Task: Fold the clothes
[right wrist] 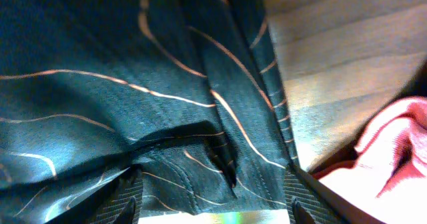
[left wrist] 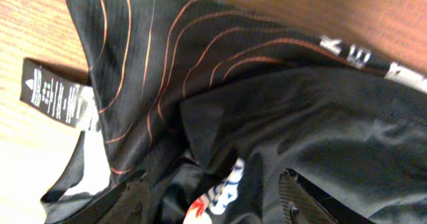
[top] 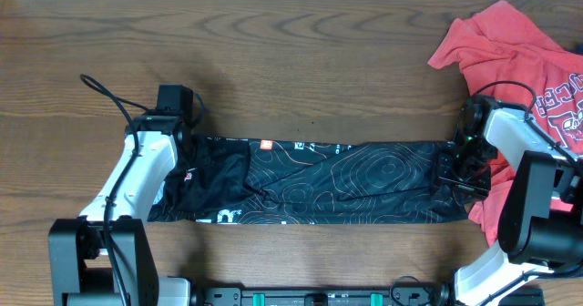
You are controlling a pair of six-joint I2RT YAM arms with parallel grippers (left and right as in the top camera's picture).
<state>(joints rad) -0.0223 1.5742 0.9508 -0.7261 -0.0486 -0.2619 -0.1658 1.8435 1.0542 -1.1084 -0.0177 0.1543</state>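
The black sports shirt (top: 346, 183) has an end beside the red T-shirt. My right gripper needs to grab it by that end next to fold that end inward.
The black sports shirt (top: 346, 183) with thin orange contour lines lies folded in a long strip across the table's middle. My left gripper (top: 185, 156) is at its left end. In the left wrist view its fingers (left wrist: 213, 204) are part open over bunched black cloth (left wrist: 280, 117), a white logo and the care label (left wrist: 53, 91). My right gripper (top: 453, 168) is at the strip's right end. In the right wrist view its fingers (right wrist: 210, 201) are part open over the lined cloth (right wrist: 100, 71). The red T-shirt (top: 510, 51) with white lettering lies crumpled at the far right, and its edge shows in the right wrist view (right wrist: 393, 151).
The brown wooden table (top: 301, 60) runs behind the strip to a white far edge. Part of the red T-shirt lies under my right arm (top: 528, 188). A cable (top: 105, 92) loops off my left arm. The arm bases stand at the front edge.
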